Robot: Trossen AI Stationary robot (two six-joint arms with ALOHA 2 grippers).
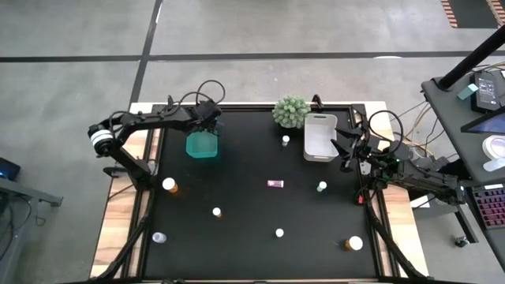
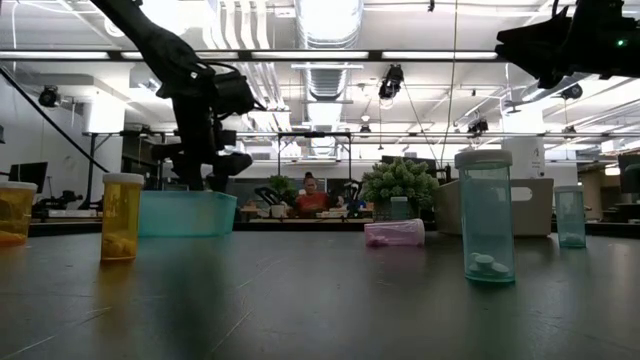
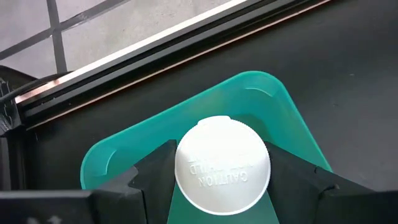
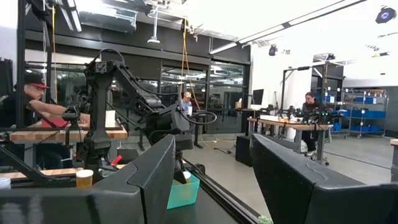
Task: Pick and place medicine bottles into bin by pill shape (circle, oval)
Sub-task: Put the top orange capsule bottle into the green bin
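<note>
My left gripper releases the white-capped bottle [image 3: 222, 165] now, since it holds the bottle inside the bin's rim, so the bottle would rest in the teal bin [image 3: 249, 102].
My left gripper [image 1: 208, 128] is over the teal bin [image 1: 203, 145], shut on a medicine bottle whose round white cap [image 3: 222, 165] faces the wrist camera. In the low view this gripper [image 2: 214, 165] points down just above the bin [image 2: 185, 213]. My right gripper [image 4: 211, 180] is open and empty, held level above the table near the white bin [image 1: 319, 136]. Other white-capped bottles stand on the black mat: amber ones [image 1: 169, 185] [image 1: 353, 243], and small ones [image 1: 216, 211] [image 1: 279, 233] [image 1: 322, 187] [image 1: 286, 140] [image 1: 159, 237]. A pink bottle [image 1: 274, 184] lies on its side. My left gripper pinches the bottle between its two fingers [image 3: 152, 177], one at each side of the white cap's rim [image 3: 180, 163]. The fingers come from above and point down. The bottle is upright, cap up, clear of the table and over the teal bin's opening. The cap hides the bottle's body.
A round spiky green plant ball [image 1: 290, 111] sits at the far edge beside the white bin. In the low view an amber bottle [image 2: 122, 217] and a teal-tinted bottle [image 2: 487, 228] stand near the camera. People sit in the room beyond the table.
</note>
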